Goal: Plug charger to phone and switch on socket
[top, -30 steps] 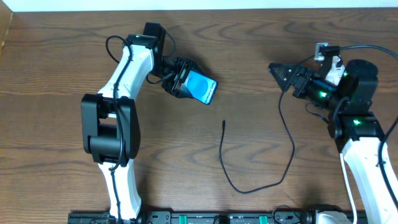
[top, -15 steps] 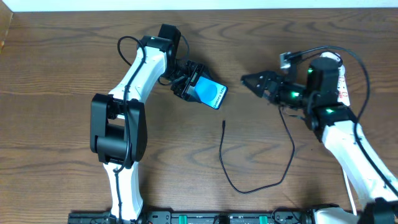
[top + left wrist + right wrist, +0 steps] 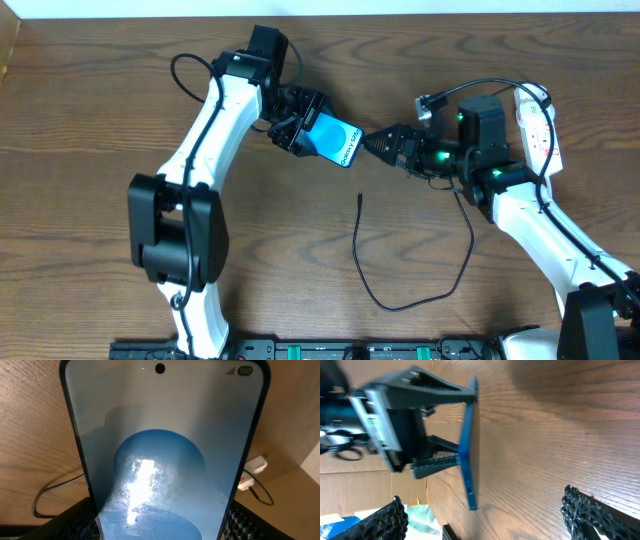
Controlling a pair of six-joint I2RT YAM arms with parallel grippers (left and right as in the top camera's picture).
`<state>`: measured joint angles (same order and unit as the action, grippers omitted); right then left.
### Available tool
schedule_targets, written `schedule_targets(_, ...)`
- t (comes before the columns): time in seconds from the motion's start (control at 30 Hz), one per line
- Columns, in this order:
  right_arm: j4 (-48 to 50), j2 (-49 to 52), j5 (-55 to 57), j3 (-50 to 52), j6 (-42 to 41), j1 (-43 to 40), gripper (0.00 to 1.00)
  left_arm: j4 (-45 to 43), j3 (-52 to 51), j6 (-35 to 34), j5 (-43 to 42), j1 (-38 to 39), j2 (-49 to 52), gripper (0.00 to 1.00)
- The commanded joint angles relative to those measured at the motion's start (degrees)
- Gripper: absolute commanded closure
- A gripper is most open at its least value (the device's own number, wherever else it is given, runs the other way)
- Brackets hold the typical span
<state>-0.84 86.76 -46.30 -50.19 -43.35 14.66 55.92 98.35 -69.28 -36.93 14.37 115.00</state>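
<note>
I need to grab the phone's loose end [image 3: 350,145] [image 3: 470,461] with my right gripper next, across screen and back, so that my left gripper can then re-grip for plugging.
My left gripper [image 3: 300,128] is shut on the phone [image 3: 335,141], holding it above the table with its blue screen up. The screen fills the left wrist view [image 3: 160,450], between the fingers [image 3: 160,527]. My right gripper [image 3: 373,144] is open and empty, its tips just right of the phone's free end. The right wrist view shows the phone edge-on [image 3: 467,445] ahead of the spread fingers [image 3: 490,520]. The charger [image 3: 362,255] lies loose on the table, its connector tip [image 3: 360,199] below the phone. The white socket [image 3: 538,122] lies at the far right.
The socket's white adapter and cable show behind the phone in the left wrist view [image 3: 255,466]. The charger cable [image 3: 470,225] loops from the table's middle up toward my right arm. The dark wood table [image 3: 90,200] extends to the left.
My right arm has swung left from the socket until its open gripper is beside the phone. My left gripper has shifted the phone a little to the right.
</note>
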Motion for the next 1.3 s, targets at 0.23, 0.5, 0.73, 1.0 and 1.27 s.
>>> schedule_targets(0.23,1.2,0.5,3.5,-1.0,0.7,4.0,0.03,0.2,1.6,-5.0,3.3,4.5,-5.0,0.93)
schedule_targets(0.5,1.4,0.5,4.4,-1.0,0.7,4.5,0.12,0.2,1.6,-5.7,3.3,6.5,-5.0,0.93)
schedule_targets(0.73,1.6,0.5,4.4,-1.0,0.8,4.5,0.29,0.2,1.6,-7.4,3.3,8.0,-5.0,0.93)
schedule_targets(1.0,1.5,0.5,4.4,-1.0,0.8,4.6,0.31,-1.2,1.6,-8.6,3.4,9.8,-5.0,0.93)
schedule_targets(1.27,1.5,0.5,4.4,-1.0,0.8,4.6,0.41,-1.4,1.6,-9.0,3.3,10.2,-5.0,0.93)
